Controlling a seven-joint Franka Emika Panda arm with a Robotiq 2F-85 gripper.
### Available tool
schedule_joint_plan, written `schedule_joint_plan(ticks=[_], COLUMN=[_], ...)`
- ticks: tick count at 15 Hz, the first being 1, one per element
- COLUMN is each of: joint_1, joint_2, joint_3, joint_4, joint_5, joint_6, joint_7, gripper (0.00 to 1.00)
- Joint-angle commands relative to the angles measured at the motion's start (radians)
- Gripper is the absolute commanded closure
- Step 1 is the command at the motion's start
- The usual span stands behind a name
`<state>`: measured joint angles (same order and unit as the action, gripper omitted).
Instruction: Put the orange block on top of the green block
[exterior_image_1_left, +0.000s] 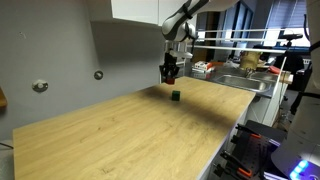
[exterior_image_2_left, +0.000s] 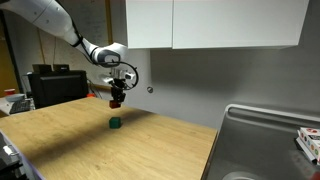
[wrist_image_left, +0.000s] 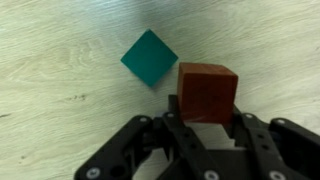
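Note:
My gripper should line the blocks up first, because the green block is beside the orange block and the orange block would fall onto empty table if I opened now.
My gripper (wrist_image_left: 207, 100) is shut on the orange block (wrist_image_left: 207, 88), an orange-red cube held between the fingers above the wooden table. The green block (wrist_image_left: 149, 56) lies on the table below, up and to the left of the held cube in the wrist view. In both exterior views the gripper (exterior_image_1_left: 171, 76) (exterior_image_2_left: 116, 100) hangs a short way above the table with the orange block (exterior_image_2_left: 116, 102) in it. The green block (exterior_image_1_left: 175, 96) (exterior_image_2_left: 115, 124) sits on the table just under and slightly beside it.
The wooden table (exterior_image_1_left: 130, 130) stretches wide around the blocks. A steel sink (exterior_image_2_left: 265, 140) adjoins the table's end. Cluttered shelves and items (exterior_image_1_left: 245, 62) stand behind the sink. A grey wall (exterior_image_2_left: 180, 70) runs along the table's back edge.

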<state>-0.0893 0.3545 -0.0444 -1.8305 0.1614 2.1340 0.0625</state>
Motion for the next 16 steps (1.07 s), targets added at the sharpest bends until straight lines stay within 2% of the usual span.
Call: schedule_joint_plan(ticks=[1,6,16], joint_1=[-0.022,-0.044,-0.028], joint_2=[0.035,0.088,0.141], joint_3=[-0.027,-0.041,-0.029], joint_4=[0.05,0.062,0.089], joint_5=[-0.005,0.002,0.0], joint_6=[-0.032,-0.036,-0.053], joint_7=[0.008,0.01,0.025], gripper=[0.81,0.81,0.81])
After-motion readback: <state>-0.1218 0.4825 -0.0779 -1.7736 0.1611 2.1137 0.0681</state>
